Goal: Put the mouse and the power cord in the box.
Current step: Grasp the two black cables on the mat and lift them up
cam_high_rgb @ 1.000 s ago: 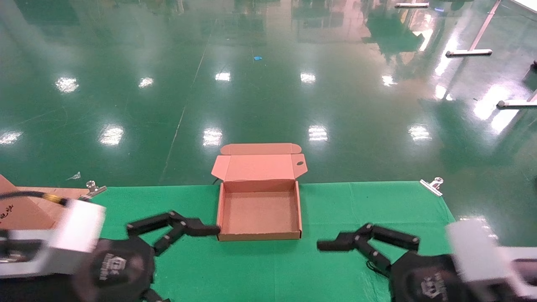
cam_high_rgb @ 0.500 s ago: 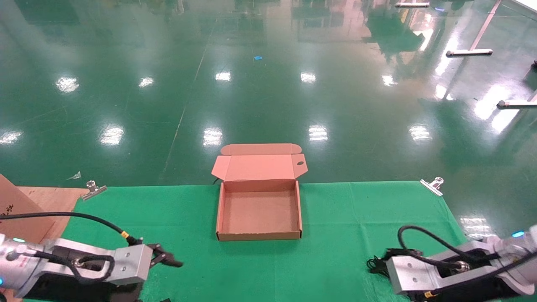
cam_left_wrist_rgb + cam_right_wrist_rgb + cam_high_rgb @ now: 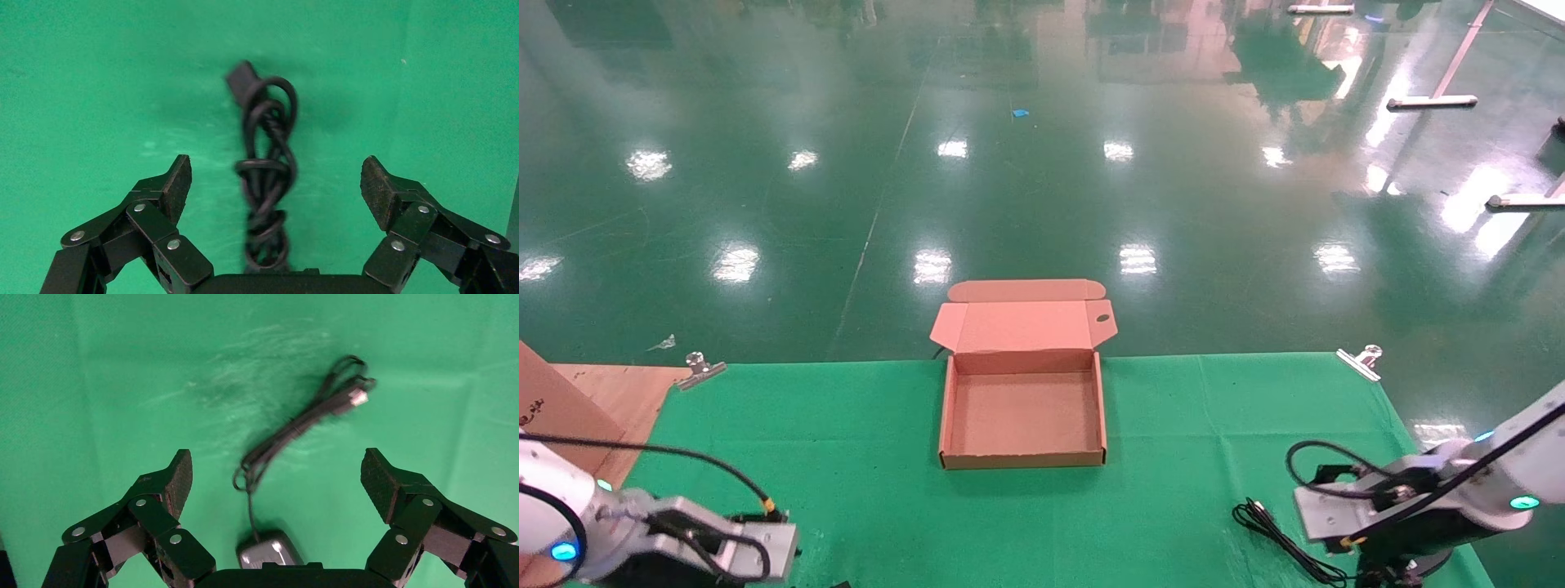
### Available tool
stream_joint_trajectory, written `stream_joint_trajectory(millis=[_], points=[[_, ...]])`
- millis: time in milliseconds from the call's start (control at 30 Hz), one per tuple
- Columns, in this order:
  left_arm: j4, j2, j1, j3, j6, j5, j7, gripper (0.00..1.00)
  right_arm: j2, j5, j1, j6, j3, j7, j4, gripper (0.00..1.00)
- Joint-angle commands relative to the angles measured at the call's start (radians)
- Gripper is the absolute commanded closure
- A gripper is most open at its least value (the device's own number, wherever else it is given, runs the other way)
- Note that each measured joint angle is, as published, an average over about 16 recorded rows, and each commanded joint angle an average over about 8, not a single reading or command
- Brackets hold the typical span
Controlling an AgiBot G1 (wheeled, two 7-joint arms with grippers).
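Note:
The mouse's bundled cable has slack loops at both ends, so my right gripper should grab its tied middle (image 3: 1283, 540) next.
The box (image 3: 944, 412) stands open and empty at the middle of the green cloth, with its lid (image 3: 1023, 325) folded back. In the left wrist view the power cord (image 3: 267, 177) lies in a twisted bunch on the cloth. My left gripper (image 3: 276, 180) hangs open above it, one finger on either side, not touching. In the right wrist view the mouse (image 3: 269, 552) lies on the cloth, partly hidden by the gripper's base. Its thin cable (image 3: 300, 425) trails away from it and also shows in the head view (image 3: 1275, 531). My right gripper (image 3: 275, 476) is open over the mouse.
A cardboard sheet (image 3: 568, 400) lies off the cloth's left edge. Metal clips (image 3: 700, 369) (image 3: 1361, 361) hold the cloth's far corners. The table's far edge runs just behind the box. My arms are at the near left (image 3: 682, 547) and near right (image 3: 1385, 502) corners.
Both arms have dropped toward the cloth at the near corners and turned downward. Their fingers, earlier pointing at the box, no longer show in the head view.

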State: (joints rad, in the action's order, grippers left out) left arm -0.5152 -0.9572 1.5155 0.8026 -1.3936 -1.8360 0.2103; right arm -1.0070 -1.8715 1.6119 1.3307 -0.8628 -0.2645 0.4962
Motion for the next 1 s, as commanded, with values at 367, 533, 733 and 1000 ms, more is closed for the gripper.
stream_joint_trajectory(millis=[367, 533, 733, 1000], points=[[0.238, -0.081, 0.008, 0.024, 0.132, -0.051, 0.115, 0.0, -0.114, -0.002, -0.002, -0.15, 0.002, -0.177, -0.261, 0.0], [0.303, -0.095, 0.019, 0.018, 0.156, -0.044, 0.151, 0.0, -0.142, 0.001, 0.001, -0.187, 0.004, -0.232, -0.331, 0.0], [0.356, -0.107, 0.03, 0.01, 0.168, -0.031, 0.191, 0.0, -0.162, 0.004, 0.005, -0.238, 0.007, -0.278, -0.388, 0.0], [0.404, -0.117, 0.047, -0.001, 0.176, -0.016, 0.231, 0.0, -0.184, 0.011, 0.001, -0.326, 0.014, -0.3, -0.436, 0.0]])
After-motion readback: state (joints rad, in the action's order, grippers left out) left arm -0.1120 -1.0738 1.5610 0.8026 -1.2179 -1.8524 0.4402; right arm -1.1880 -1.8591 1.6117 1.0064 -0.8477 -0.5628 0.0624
